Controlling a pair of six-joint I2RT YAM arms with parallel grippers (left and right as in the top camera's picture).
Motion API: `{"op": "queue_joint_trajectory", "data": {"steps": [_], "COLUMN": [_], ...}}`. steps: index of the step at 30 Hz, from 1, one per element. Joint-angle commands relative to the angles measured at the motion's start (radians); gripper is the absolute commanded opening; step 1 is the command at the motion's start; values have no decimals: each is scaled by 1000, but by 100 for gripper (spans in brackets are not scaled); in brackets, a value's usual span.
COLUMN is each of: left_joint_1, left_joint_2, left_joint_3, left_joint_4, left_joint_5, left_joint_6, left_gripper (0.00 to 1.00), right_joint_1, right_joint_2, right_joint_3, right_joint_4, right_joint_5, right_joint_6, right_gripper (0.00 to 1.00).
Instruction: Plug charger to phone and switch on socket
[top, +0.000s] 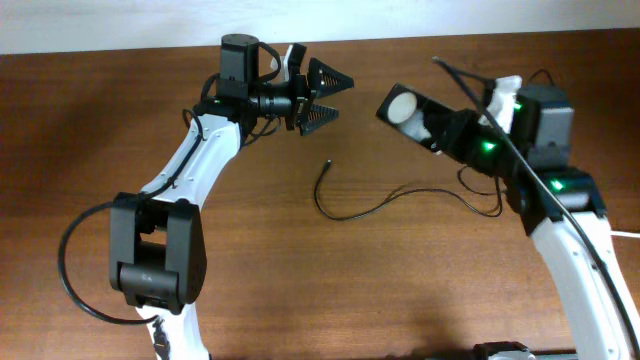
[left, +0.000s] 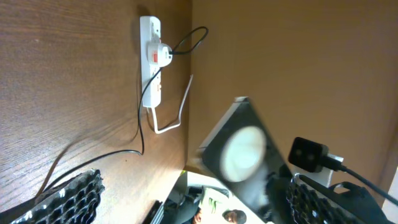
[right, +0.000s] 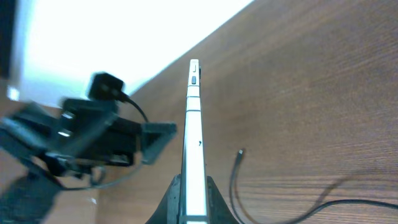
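The phone (top: 404, 105) will be grabbed next by my left gripper across its flat front and back near the white round spot, so its opposite end stays free for plugging.
My right gripper (top: 437, 127) is shut on the phone (top: 404, 105) and holds it tilted above the table. In the right wrist view the phone (right: 194, 124) stands edge-on between the fingers (right: 194, 208). In the left wrist view its dark face (left: 239, 146) shows a white round spot. The charger's thin black cable (top: 352, 212) lies on the table, its plug tip (top: 328, 162) free, also in the right wrist view (right: 240, 152). My left gripper (top: 326, 97) is open and empty, facing the phone. The socket (left: 151, 59) with the white adapter (left: 161, 56) shows only in the left wrist view.
A thick white cord (left: 180, 112) runs from the socket's end. The charger cable (left: 140, 118) trails from the adapter across the wooden table (top: 300, 280). The table's far edge meets a pale wall (top: 100, 25). The left arm (right: 93, 143) appears blurred in the right wrist view.
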Motion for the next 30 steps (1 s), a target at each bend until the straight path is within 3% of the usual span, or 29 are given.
{"op": "queue_joint_trajectory", "data": {"steps": [1, 4, 5, 10, 13, 17, 19, 23, 30], "left_joint_1": [-2, -2, -3, -41, -75, -119, -126, -129, -161], "left_joint_2": [-3, -3, -3, -3, -3, -3, -3, -3, -3], "left_joint_3": [8, 8, 8, 8, 8, 8, 8, 8, 8], "left_joint_4": [4, 8, 23, 124, 127, 130, 142, 142, 142], "left_joint_5": [28, 27, 24, -82, -128, -191, -194, -198, -215], "left_joint_6": [29, 18, -6, -87, -87, -158, -158, -158, -159], "left_gripper": [100, 99, 99, 98, 87, 56, 46, 42, 22], "right_joint_1": [-26, -21, -7, 211, 251, 285, 285, 293, 300], "right_joint_2": [-92, -92, -72, 10, 69, 94, 95, 95, 95], "right_joint_3": [-153, -422, -522, -536, -530, -512, -512, -512, -512], "right_joint_4": [204, 679, 910, 972, 1114, 1117, 1115, 1118, 1118], "right_joint_5": [-32, -32, 37, 362, 369, 389, 387, 369, 380], "right_joint_6": [276, 636, 810, 1085, 1085, 1110, 1110, 1111, 1110], "right_gripper": [4, 4, 4, 4, 4, 4, 4, 4, 4]}}
